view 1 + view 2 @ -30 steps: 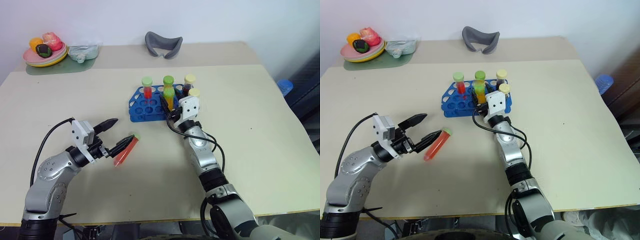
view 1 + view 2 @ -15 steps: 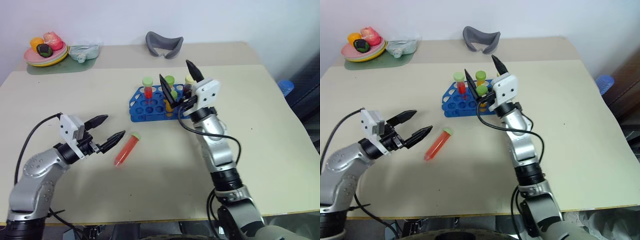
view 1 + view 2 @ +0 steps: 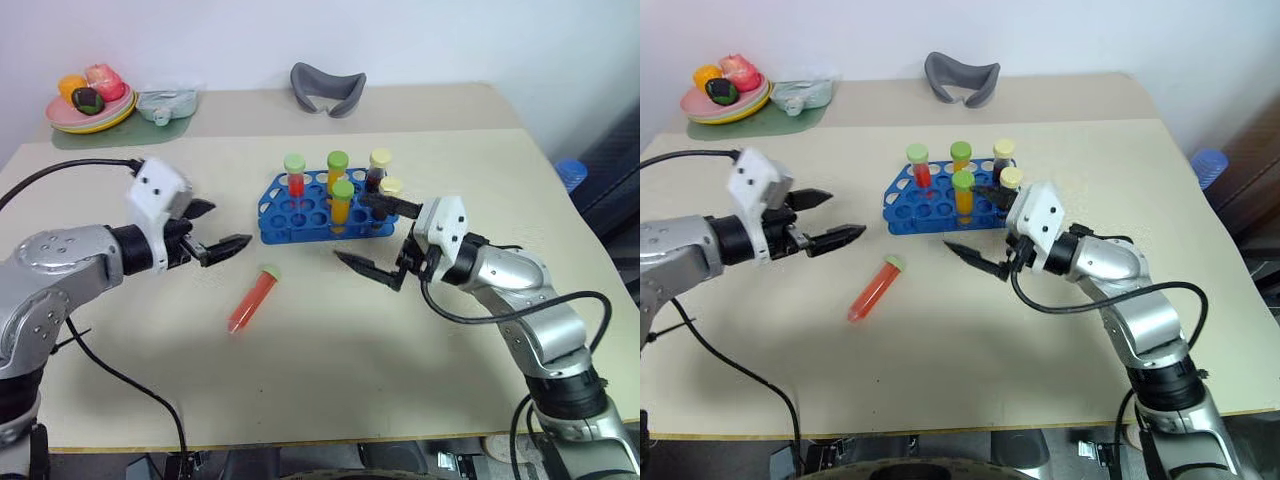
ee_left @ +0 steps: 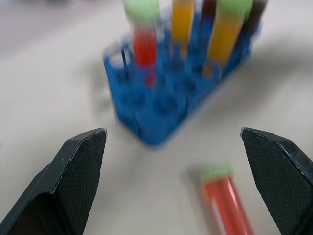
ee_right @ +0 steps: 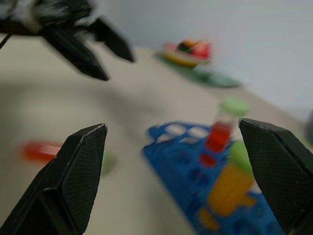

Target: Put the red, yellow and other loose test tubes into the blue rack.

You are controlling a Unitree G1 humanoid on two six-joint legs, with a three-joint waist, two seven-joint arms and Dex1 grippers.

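The loose red test tube lies long and flat from green cap to tip, so my left gripper should grab it by its middle (image 3: 253, 300) next.
The blue rack (image 3: 300, 222) stands mid-table and holds several upright tubes: a red one with a green cap (image 3: 295, 176), two yellow-orange ones (image 3: 341, 200) and two dark ones with pale caps (image 3: 379, 168). A loose red test tube (image 3: 251, 300) with a green cap lies flat in front of the rack. My left gripper (image 3: 229, 225) hovers open, left of the rack and above and behind the loose tube, holding nothing. To the rack's right, my right gripper (image 3: 349, 226) is open and empty, pointing left along the rack's front. In the left wrist view the loose tube (image 4: 226, 203) lies nearer than the rack (image 4: 159, 105).
At the back left, a plate of fruit (image 3: 74, 117) sits on a green mat beside a clear packet (image 3: 166, 102). A grey curved object (image 3: 328, 88) rests at the back centre. Off the table's right edge is a blue object (image 3: 568, 172).
My right gripper let go of a yellow-orange tube standing in the rack, drew back and turned to point left. My left gripper rose away from the loose red tube, which stays put.
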